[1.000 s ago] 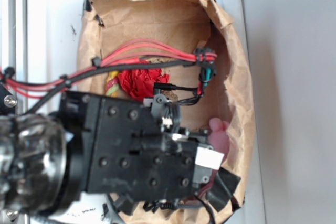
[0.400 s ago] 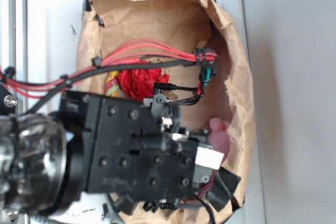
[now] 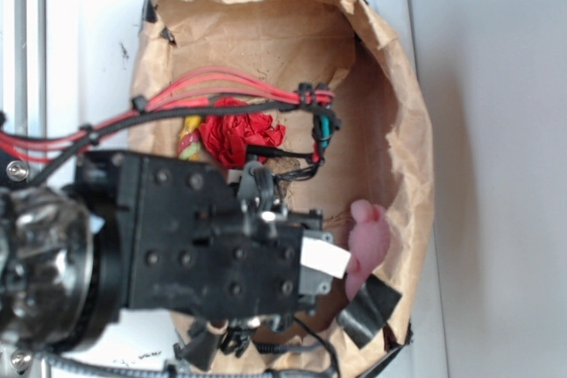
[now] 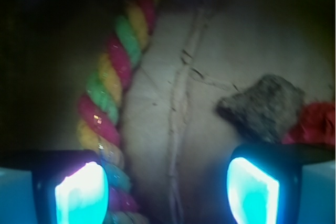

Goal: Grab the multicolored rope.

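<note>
I should pick up the multicolored rope next so that its yellow end stays free. My gripper should grab it by its twisted middle [image 4: 98, 120] for that.
The multicolored rope [image 4: 113, 82], twisted pink-red, yellow and green, runs in the wrist view from the top centre down to the lower left. It passes just inside the left fingertip [image 4: 81, 192]. My gripper [image 4: 167, 192] is open and hovers low over the brown paper floor, with only bare paper across the wide gap to the right fingertip [image 4: 252, 190]. In the exterior view a short bit of the rope [image 3: 188, 139] peeks out left of the red flower. The arm's black body [image 3: 204, 245] hides the rest of the rope and the jaws.
A crumpled brown paper lining [image 3: 390, 112] walls in the work area. A red paper flower [image 3: 235, 135] lies near the rope, and a grey lump [image 4: 262, 106] sits ahead of the right finger. A pink plush toy [image 3: 368, 241] is at the right. Red cables [image 3: 221, 86] cross above.
The arm has shifted left and slightly up in the exterior view, its cables moving with it. More of the pink plush toy now shows.
</note>
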